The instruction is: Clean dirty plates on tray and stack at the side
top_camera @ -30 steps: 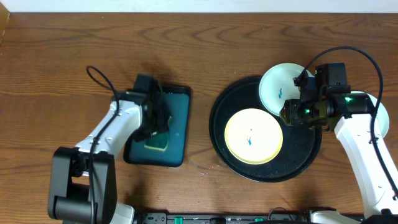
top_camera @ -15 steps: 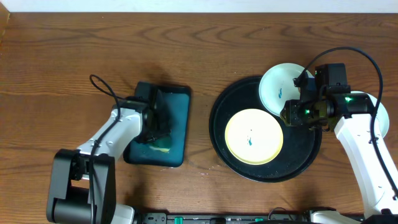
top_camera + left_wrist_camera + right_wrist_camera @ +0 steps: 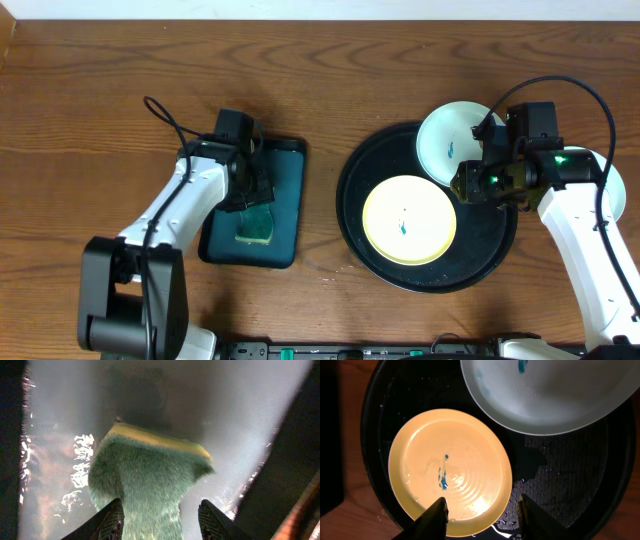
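My left gripper grabs the sponge [image 3: 150,470] across its narrow middle [image 3: 149,507] next, leaving the yellow-edged end free to clean the dirty plate.
A pale yellow plate [image 3: 408,220] with a small blue smear lies flat in the round black tray [image 3: 490,235]. A white plate [image 3: 450,140], also smeared blue, leans on the tray's far rim. My right gripper [image 3: 462,185] hovers open over the yellow plate's [image 3: 450,465] right edge, holding nothing. In the right wrist view the white plate [image 3: 555,395] fills the top right. My left gripper [image 3: 252,190] stands over the teal tray. The yellow-green sponge [image 3: 150,470] reaches between its fingers, with a gap at the right finger.
The rectangular dark teal tray [image 3: 285,170] sits left of centre, wet, with the sponge [image 3: 255,225] lying in it. Water drops dot the black tray [image 3: 565,475]. Bare wood-grain tabletop [image 3: 330,70] surrounds both trays.
My left gripper drew back from the sponge toward the teal tray's far end and is open. The sponge now shows uncovered from overhead. The right arm stayed still.
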Motion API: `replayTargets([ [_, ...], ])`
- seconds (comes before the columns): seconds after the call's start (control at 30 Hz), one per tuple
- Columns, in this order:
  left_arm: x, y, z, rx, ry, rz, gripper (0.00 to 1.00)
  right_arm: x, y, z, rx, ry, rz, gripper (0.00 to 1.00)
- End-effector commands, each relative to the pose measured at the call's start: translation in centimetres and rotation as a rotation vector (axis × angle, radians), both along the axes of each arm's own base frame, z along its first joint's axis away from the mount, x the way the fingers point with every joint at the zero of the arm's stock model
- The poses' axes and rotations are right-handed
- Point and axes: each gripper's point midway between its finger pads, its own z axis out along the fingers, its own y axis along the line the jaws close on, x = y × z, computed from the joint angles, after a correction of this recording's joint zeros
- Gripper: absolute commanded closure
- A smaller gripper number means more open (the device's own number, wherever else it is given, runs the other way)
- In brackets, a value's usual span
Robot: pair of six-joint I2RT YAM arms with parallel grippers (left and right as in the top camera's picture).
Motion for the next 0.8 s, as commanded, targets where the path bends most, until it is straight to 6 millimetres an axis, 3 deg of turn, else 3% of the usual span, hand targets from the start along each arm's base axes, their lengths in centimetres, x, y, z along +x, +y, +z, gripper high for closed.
replayTargets([
  [0.0, -2.3, 0.7, -3.3, 0.033, 0.104, -0.016, 0.51, -0.1, 0.2, 0.4, 0.003, -0.004, 0.002, 0.56],
  [0.1, -3.5, 0.9, -5.3, 0.043, 0.167, -0.017, 0.62, -0.1, 0.2, 0.4, 0.003, 0.0, 0.002, 0.56],
  [0.2, -3.6, 0.9, -6.2, 0.045, 0.183, -0.016, 0.91, -0.1, 0.2, 0.4, 0.003, -0.001, 0.002, 0.56],
  [0.37, -2.5, 0.7, -5.2, 0.04, 0.155, -0.016, 0.92, -0.2, 0.2, 0.4, 0.003, 0.0, 0.002, 0.56],
  [0.63, 0.1, 0.3, -0.4, 0.031, 0.096, -0.016, 0.93, -0.2, 0.2, 0.3, 0.004, 0.004, -0.008, 0.56],
  [0.73, 0.5, 0.0, 1.1, 0.017, 0.082, -0.023, 0.92, -0.2, -0.9, 0.0, -0.034, 0.022, -0.092, 0.58],
  [0.77, 0.6, 0.0, 2.4, 0.016, 0.076, -0.023, 0.93, -0.2, -1.8, -0.5, -0.069, 0.033, -0.151, 0.59],
])
